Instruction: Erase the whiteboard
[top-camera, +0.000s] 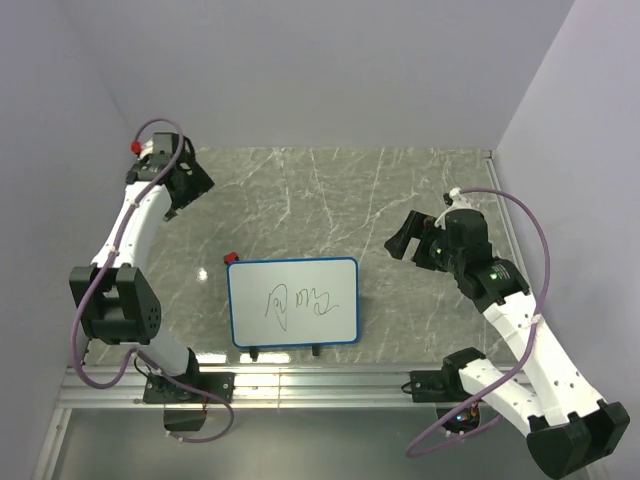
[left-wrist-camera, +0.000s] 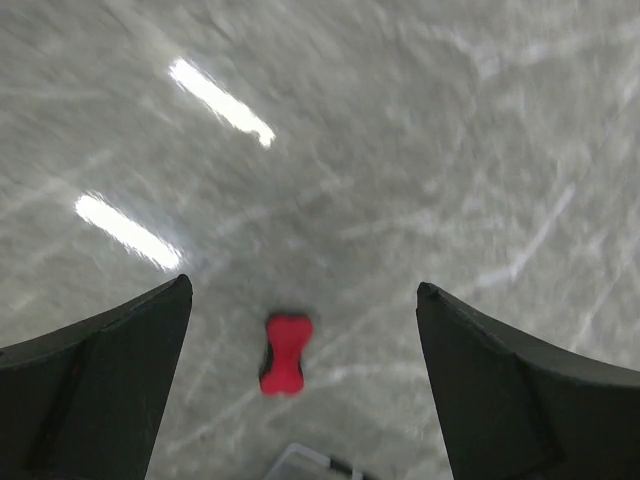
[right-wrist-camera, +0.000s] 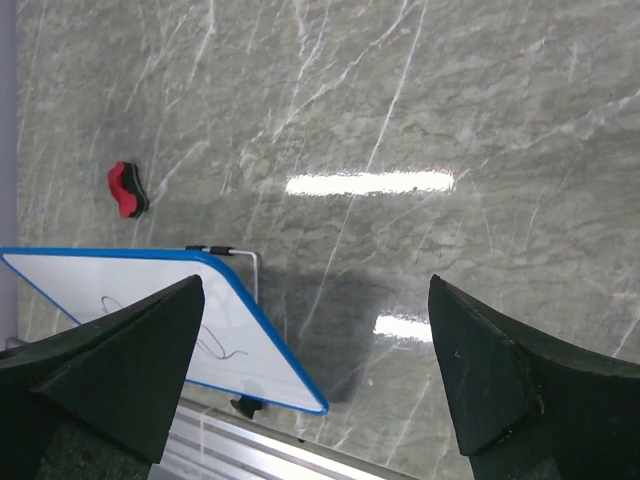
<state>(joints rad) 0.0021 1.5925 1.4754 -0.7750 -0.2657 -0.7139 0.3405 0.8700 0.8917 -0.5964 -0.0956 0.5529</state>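
Observation:
I need to grab the eraser across its narrow red middle (top-camera: 231, 258) with my left gripper next, which leaves the eraser's black bottom free to erase the whiteboard (top-camera: 292, 301).
The whiteboard (top-camera: 292, 301) with a blue rim and black scribbles stands near the table's front middle; its right part shows in the right wrist view (right-wrist-camera: 230, 335). A small red-and-black eraser (top-camera: 230, 258) lies just off its far left corner, also in the left wrist view (left-wrist-camera: 283, 353) and the right wrist view (right-wrist-camera: 127, 189). My left gripper (top-camera: 172, 212) is open and empty at the far left, above the table, with the eraser between its fingers' lines of sight. My right gripper (top-camera: 402, 240) is open and empty to the right of the board.
A metal rail (top-camera: 320, 385) runs along the table's near edge under the board's black feet (top-camera: 317, 350). Walls close in on the left, back and right. A wire stand (right-wrist-camera: 240, 258) sticks out behind the board.

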